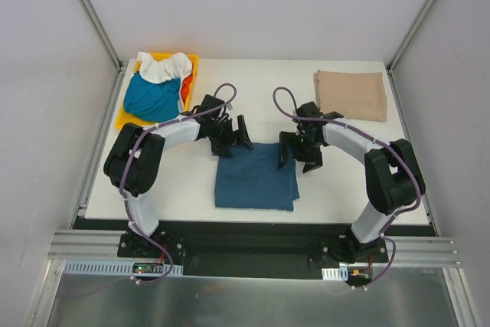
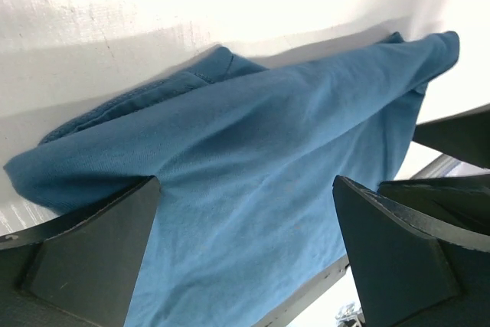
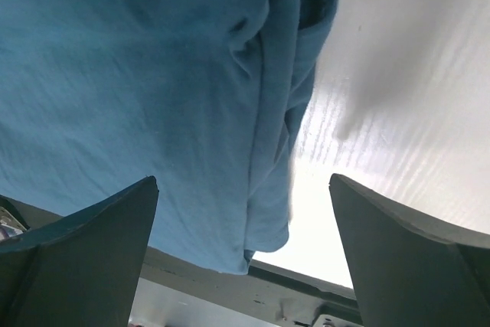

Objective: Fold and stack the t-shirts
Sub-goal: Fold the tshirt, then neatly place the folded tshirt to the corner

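The navy blue t-shirt needs to go on the beige-tan one, so my right gripper should next pinch the navy blue t-shirt's layered side edge together and keep the shirt folded.
A dark navy blue t-shirt (image 1: 255, 178) lies folded into a rough rectangle at the table's front middle; it fills the left wrist view (image 2: 253, 181) and the right wrist view (image 3: 153, 89). My left gripper (image 1: 232, 138) is open over its far left corner. My right gripper (image 1: 299, 152) is open over its far right corner, one finger over the shirt and one over bare table. Neither holds cloth. A beige-tan t-shirt (image 1: 351, 94) lies folded at the back right. Teal (image 1: 151, 97), white (image 1: 162, 67) and orange-red (image 1: 186, 85) t-shirts are piled at the back left.
The pile sits in a yellow tray (image 1: 130, 117) at the table's back left corner. The white table (image 1: 337, 189) ends at a metal rail along the front. Grey walls close in the left, right and back.
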Available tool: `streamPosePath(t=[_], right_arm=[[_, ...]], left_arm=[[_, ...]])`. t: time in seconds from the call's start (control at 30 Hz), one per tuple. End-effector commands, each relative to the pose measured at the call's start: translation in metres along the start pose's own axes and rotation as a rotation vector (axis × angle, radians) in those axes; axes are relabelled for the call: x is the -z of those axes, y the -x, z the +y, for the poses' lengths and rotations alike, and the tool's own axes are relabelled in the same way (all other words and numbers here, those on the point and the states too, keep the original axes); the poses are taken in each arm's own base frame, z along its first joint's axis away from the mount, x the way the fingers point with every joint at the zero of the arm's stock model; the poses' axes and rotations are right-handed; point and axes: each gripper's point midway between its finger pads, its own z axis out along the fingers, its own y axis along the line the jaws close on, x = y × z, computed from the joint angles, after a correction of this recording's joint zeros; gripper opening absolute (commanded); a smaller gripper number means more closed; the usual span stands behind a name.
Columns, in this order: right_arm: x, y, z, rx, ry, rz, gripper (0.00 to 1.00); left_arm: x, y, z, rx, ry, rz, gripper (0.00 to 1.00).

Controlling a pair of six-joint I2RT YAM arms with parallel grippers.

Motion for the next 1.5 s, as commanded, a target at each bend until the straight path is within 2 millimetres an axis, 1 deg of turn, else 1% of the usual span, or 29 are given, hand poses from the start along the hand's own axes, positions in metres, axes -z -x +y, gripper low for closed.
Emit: streamPosePath(t=[0.0, 0.17, 0.2, 0.33, 0.37, 0.4, 0.43, 0.47, 0.53, 0.57, 0.6, 0.67, 0.7, 0.77, 0.8, 0.83, 0.87, 0.9, 1.03, 1.07, 1.13, 1.17, 1.2, 1.23, 1.27, 1.3, 1.37, 1.4, 1.47], right_arm=[[-0.016, -0.009, 0.007, -0.030, 0.056, 0.043, 0.99], [-0.027, -0.013, 0.009, -0.035, 0.086, 0.063, 0.92], [-0.030, -0.014, 0.009, -0.036, 0.092, 0.072, 0.91], [-0.038, -0.021, 0.014, -0.044, 0.134, 0.091, 0.79], [-0.041, -0.026, 0.011, -0.056, 0.133, 0.100, 0.78], [-0.043, -0.028, 0.011, -0.071, 0.138, 0.103, 0.77], [-0.044, -0.026, 0.012, -0.073, 0.146, 0.088, 0.75], [-0.045, -0.026, 0.013, -0.074, 0.149, 0.084, 0.74], [-0.046, -0.026, 0.012, -0.076, 0.133, 0.082, 0.68], [-0.048, -0.027, 0.011, -0.071, 0.118, 0.092, 0.66], [-0.047, -0.023, 0.012, -0.065, 0.109, 0.083, 0.63], [-0.052, -0.027, 0.015, -0.052, 0.097, 0.104, 0.55], [-0.052, -0.025, 0.018, -0.044, 0.096, 0.102, 0.51], [-0.056, -0.027, 0.021, -0.026, 0.089, 0.111, 0.32], [-0.058, -0.027, 0.021, -0.027, 0.084, 0.119, 0.27], [-0.059, -0.025, 0.024, -0.022, 0.086, 0.117, 0.08], [-0.059, -0.025, 0.025, -0.023, 0.084, 0.117, 0.01], [-0.060, -0.024, 0.026, -0.018, 0.086, 0.115, 0.01], [-0.050, -0.007, 0.027, 0.033, 0.069, 0.061, 0.01], [-0.044, 0.008, 0.029, 0.055, 0.044, 0.010, 0.01], [-0.033, 0.025, 0.027, 0.105, 0.011, -0.047, 0.01], [-0.026, 0.042, 0.027, 0.126, -0.026, -0.106, 0.01], [-0.021, 0.051, 0.024, 0.159, -0.051, -0.135, 0.01], [-0.016, 0.057, 0.020, 0.171, -0.090, -0.153, 0.01], [-0.012, 0.069, 0.006, 0.179, -0.185, -0.191, 0.01], [-0.002, 0.085, 0.007, 0.193, -0.217, -0.231, 0.01], [0.009, 0.099, -0.013, 0.210, -0.361, -0.260, 0.01], [0.020, 0.110, -0.013, 0.239, -0.397, -0.285, 0.01], [0.033, 0.127, -0.026, 0.271, -0.498, -0.322, 0.01]], left_arm=[[-0.009, -0.006, 0.020, 0.017, 0.067, 0.015, 0.99], [0.004, -0.010, 0.019, 0.009, 0.070, -0.012, 0.99], [0.009, -0.010, 0.015, 0.003, 0.061, -0.023, 0.99], [0.028, -0.007, 0.000, -0.017, 0.022, -0.065, 0.99], [0.038, -0.006, -0.010, -0.025, -0.007, -0.084, 0.99], [0.043, -0.008, -0.013, -0.029, -0.020, -0.090, 0.99], [0.049, -0.009, -0.017, -0.036, -0.030, -0.103, 0.99], [0.062, -0.006, -0.025, -0.048, -0.047, -0.141, 0.99], [0.071, -0.009, -0.025, -0.055, -0.049, -0.169, 0.99], [0.084, -0.007, -0.030, -0.068, -0.058, -0.213, 0.99], [0.088, -0.010, -0.027, -0.066, -0.051, -0.224, 0.99], [0.103, -0.011, -0.030, -0.075, -0.053, -0.268, 0.99], [0.105, -0.012, -0.024, -0.070, -0.032, -0.286, 0.99], [0.116, -0.013, -0.024, -0.073, -0.028, -0.321, 0.99], [0.118, -0.015, -0.017, -0.061, -0.001, -0.332, 0.99], [0.120, -0.016, -0.015, -0.058, 0.005, -0.339, 0.99], [0.126, -0.017, -0.014, -0.055, 0.005, -0.354, 0.99], [0.127, -0.019, -0.011, -0.052, 0.013, -0.356, 0.99], [0.138, -0.016, 0.001, -0.033, 0.056, -0.409, 0.99], [0.141, -0.015, 0.002, -0.030, 0.060, -0.420, 0.99], [0.145, -0.012, 0.009, -0.018, 0.079, -0.439, 0.99], [0.146, -0.011, 0.010, -0.018, 0.083, -0.443, 0.99], [0.148, -0.008, 0.012, -0.015, 0.090, -0.453, 0.99], [0.151, -0.007, 0.018, 0.001, 0.107, -0.458, 0.99], [0.155, -0.004, 0.022, 0.011, 0.126, -0.481, 0.99], [0.157, -0.002, 0.024, 0.015, 0.135, -0.494, 0.99], [0.165, 0.002, 0.031, 0.024, 0.161, -0.529, 0.99], [0.170, 0.005, 0.035, 0.029, 0.183, -0.556, 0.99], [0.179, 0.007, 0.039, 0.036, 0.204, -0.590, 0.99]])
